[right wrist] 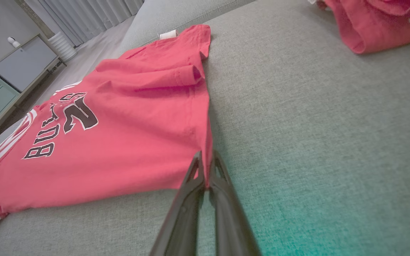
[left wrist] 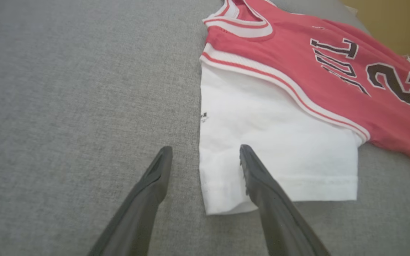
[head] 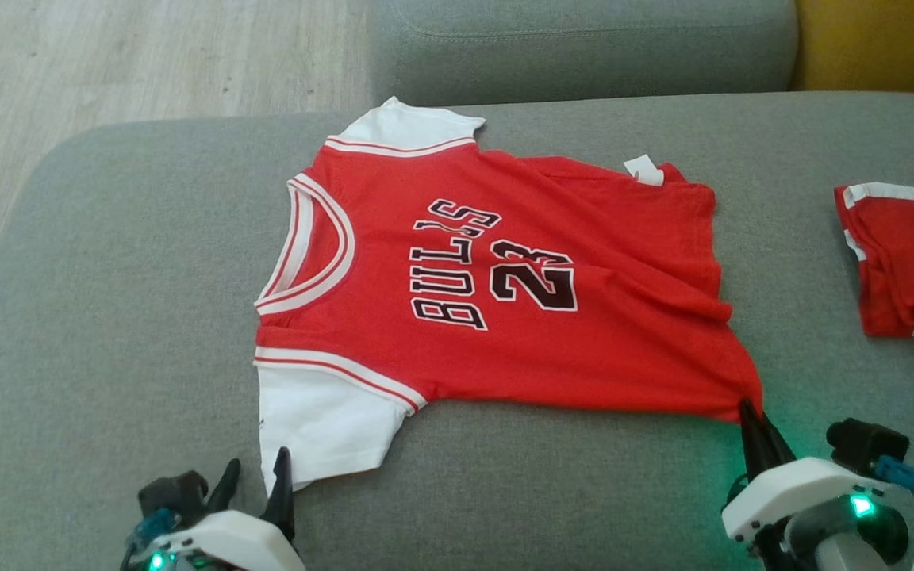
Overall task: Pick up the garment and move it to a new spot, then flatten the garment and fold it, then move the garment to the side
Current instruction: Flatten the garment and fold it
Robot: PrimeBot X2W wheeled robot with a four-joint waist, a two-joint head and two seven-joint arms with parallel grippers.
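Observation:
I should grab the sleeve's folded edge next with my left gripper, because the rest of the white cloth is lying flat on the cushion.
A red jersey with white sleeves and black "BULLS 23" lettering lies spread on the grey sofa seat, neck to the left. My right gripper is shut on the jersey's near hem corner, the cloth pinched between the dark fingers. My left gripper is open at the near white sleeve; one finger lies over the sleeve's cuff, the other on bare cushion left of it. The jersey's far hem is bunched in a fold.
A second folded red garment lies at the seat's right edge. The sofa backrest runs along the far side, a yellow cushion at the far right. Wooden floor lies beyond the left edge.

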